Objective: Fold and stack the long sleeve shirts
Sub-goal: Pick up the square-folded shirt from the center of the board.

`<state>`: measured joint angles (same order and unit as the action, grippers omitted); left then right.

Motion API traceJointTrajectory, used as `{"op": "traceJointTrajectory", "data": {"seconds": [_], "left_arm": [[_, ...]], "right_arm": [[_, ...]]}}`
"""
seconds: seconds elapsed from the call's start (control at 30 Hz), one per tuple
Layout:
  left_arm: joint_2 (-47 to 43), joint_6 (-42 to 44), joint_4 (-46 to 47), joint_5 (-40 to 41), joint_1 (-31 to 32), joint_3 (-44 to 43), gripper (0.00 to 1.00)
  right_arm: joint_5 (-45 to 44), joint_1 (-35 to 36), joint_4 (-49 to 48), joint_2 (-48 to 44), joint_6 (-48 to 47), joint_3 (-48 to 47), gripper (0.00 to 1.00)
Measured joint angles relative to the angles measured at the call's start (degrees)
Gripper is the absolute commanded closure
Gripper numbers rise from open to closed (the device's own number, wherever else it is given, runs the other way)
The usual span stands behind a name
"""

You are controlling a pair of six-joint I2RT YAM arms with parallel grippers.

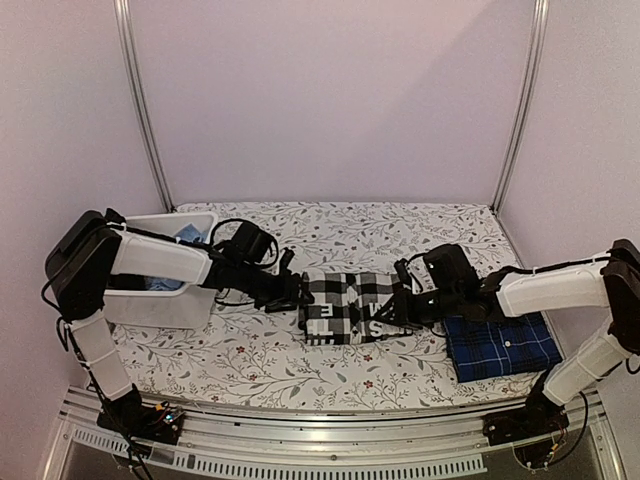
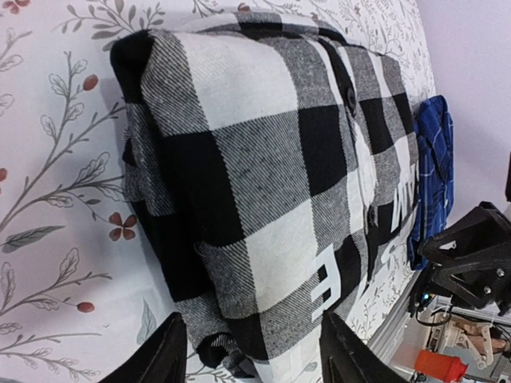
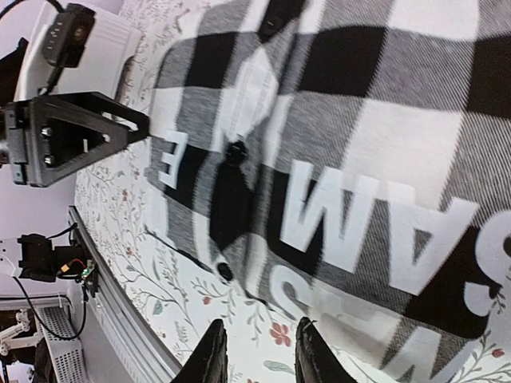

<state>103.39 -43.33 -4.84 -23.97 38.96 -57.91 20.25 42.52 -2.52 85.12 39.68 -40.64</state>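
Note:
The check shirt's folded side edge [image 1: 304,321] [image 2: 238,338], near the shirt's lettered end, is the part my left gripper will grab next. Then it can turn the folded bundle over for stacking.
The black-and-white check shirt [image 1: 345,305] lies folded in the middle of the table, white letters on its front. The navy plaid shirt [image 1: 500,345] lies folded at the near right. My left gripper [image 1: 295,292] is at the check shirt's left edge; in the left wrist view [image 2: 255,355] its jaws stand wide, straddling the shirt's [image 2: 263,159] folded edge without pinching it. My right gripper [image 1: 400,305] is at that shirt's right edge; in the right wrist view [image 3: 259,359] its fingers are a little apart over bare tablecloth, just short of the cloth [image 3: 359,144].
A white plastic bin [image 1: 160,305] with something blue inside stands at the left, behind my left arm. The floral tablecloth [image 1: 250,360] covers the table. A metal rail [image 1: 330,440] runs along the near edge. Frame posts stand at both back corners.

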Motion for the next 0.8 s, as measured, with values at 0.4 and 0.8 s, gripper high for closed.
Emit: {"op": "traceJointTrajectory", "data": {"seconds": [0.4,0.8], "left_arm": [[2.47,-1.36,0.92,1.31,0.00,0.79,0.42],[4.76,-4.59,2.69,1.77,0.70,1.40,0.63]], "right_arm": [[-1.22,-1.46,-0.07,1.73,1.55,9.42,0.76],[-1.27,-1.46,0.42,-0.46,1.75,9.44,0.76]]}}
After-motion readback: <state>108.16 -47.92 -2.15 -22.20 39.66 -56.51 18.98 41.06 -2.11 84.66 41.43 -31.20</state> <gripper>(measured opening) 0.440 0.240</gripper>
